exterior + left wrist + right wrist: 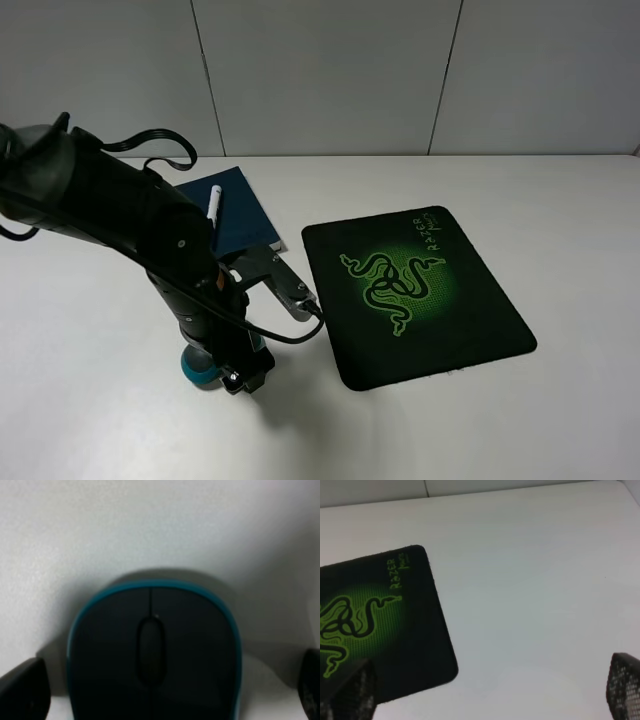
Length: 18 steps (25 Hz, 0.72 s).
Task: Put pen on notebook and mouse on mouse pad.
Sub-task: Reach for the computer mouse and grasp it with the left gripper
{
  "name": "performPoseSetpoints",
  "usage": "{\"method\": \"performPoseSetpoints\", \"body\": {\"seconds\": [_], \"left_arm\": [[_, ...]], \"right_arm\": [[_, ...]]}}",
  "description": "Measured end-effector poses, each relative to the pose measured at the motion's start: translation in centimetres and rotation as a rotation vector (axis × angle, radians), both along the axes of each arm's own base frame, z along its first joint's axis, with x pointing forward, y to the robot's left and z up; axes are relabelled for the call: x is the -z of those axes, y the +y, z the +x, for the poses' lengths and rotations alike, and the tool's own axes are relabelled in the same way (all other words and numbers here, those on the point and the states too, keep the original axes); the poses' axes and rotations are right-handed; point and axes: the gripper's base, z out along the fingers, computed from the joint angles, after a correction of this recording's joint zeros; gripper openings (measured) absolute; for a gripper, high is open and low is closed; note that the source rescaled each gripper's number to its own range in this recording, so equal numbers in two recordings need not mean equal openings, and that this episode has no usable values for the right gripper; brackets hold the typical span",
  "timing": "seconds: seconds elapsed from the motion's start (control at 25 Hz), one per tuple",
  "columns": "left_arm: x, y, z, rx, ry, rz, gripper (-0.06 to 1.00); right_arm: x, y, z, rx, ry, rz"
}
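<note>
I should close my left gripper now, as its fingers reach down beside the mouse's teal sides, close over the white table. Closing now would hold the mouse.
The mouse (pixel 198 369), dark grey with teal sides, rests on the white table left of the mouse pad (pixel 420 290) and is mostly hidden under my left arm. The left wrist view shows the mouse (pixel 152 655) between the fingers (pixel 22 690) of my open left gripper (pixel 165 692), with gaps on both sides. The pen (pixel 214 204) lies on the dark blue notebook (pixel 240 215) at the back left. My right gripper (pixel 487 695) is open and holds nothing, hovering beside the mouse pad (pixel 380 625). It is out of the high view.
My left arm (pixel 120 215) reaches over the table's left half and covers part of the notebook. Its wrist bracket and cable (pixel 285 290) hang just left of the pad's edge. White tabletop (pixel 560 200) extends right of the pad; a grey wall stands behind.
</note>
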Motion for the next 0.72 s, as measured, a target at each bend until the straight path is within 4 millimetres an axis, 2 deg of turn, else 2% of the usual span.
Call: {"method": "performPoseSetpoints", "body": {"seconds": [0.08, 0.2, 0.4, 0.72], "left_arm": [[0.02, 0.02, -0.03, -0.016, 0.002, -0.001, 0.95], [0.07, 0.03, -0.08, -0.028, 0.003, -0.005, 0.82], [0.08, 0.02, -0.07, -0.030, 0.001, -0.008, 0.52], [0.08, 0.01, -0.06, -0.030, 0.000, -0.009, 0.51]], "right_arm": [[0.00, 0.00, 0.00, 0.000, 0.000, 0.000], [0.00, 0.00, 0.00, 0.000, 0.000, 0.000], [0.00, 0.00, 0.00, 0.000, 0.000, 0.000], [0.00, 0.00, 0.00, 0.000, 0.000, 0.000]]}}
